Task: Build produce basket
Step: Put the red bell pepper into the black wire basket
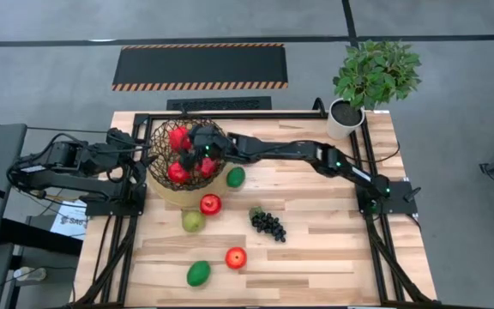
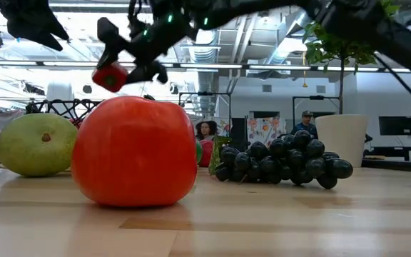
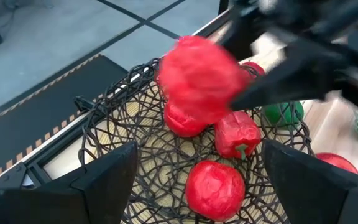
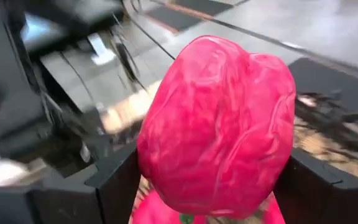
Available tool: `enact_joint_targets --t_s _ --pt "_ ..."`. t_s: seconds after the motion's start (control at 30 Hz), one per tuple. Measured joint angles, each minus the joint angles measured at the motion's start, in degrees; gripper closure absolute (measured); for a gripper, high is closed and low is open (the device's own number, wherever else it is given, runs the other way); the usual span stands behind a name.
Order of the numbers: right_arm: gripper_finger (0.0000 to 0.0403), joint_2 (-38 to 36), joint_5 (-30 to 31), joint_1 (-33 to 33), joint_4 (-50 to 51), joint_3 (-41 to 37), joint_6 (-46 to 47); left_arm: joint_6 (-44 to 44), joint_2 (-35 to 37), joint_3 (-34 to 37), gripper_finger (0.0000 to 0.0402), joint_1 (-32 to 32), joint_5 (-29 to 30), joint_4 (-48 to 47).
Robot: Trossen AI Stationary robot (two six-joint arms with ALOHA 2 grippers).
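Note:
My right gripper should lower the pepper before it lets go. The red pepper's lower edge is still above the red pieces in the basket in the right wrist view.
The dark open-weave basket stands at the table's far left and also shows in the left wrist view. Three red pieces lie in it. My right gripper reaches over it from the right, shut on a red pepper, which also shows in the low view. My left gripper is open and empty at the basket's left rim. On the table lie two red apples, a pear, a grape bunch and two green ovals. My right gripper pinches the red pepper's two opposite sides between its two fingers. The fingers come from the table's right, slanting down. The pepper is lifted clear above the basket's inside.
A potted plant in a white pot stands at the far right corner. A green oval lies just right of the basket. A black frame runs round the table's far and side edges. The near right part of the table is bare wood.

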State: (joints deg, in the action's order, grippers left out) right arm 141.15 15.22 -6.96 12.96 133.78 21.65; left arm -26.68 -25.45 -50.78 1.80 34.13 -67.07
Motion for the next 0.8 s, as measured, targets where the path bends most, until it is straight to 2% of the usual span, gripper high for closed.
enact_joint_targets --t_s 0.13,0.27,0.43,0.8 --pt "0.0087 3.72 -3.18 -2.06 -4.88 0.3 4.3 -0.02 -0.01 0.0 0.0072 0.0 0.02 0.02" --pt "0.0087 4.86 -3.41 -3.41 -2.04 -0.16 6.37 -0.04 -0.02 0.0 0.0072 0.0 0.0 0.0" --pt "0.0087 4.37 -3.09 -3.87 2.34 -0.12 4.87 -0.04 -0.02 0.0 0.0072 -0.01 0.0 0.03" --pt "0.0087 4.49 -3.35 -2.44 3.55 -0.13 0.99 -0.65 -0.02 0.0 0.0072 -0.02 0.7 0.09"
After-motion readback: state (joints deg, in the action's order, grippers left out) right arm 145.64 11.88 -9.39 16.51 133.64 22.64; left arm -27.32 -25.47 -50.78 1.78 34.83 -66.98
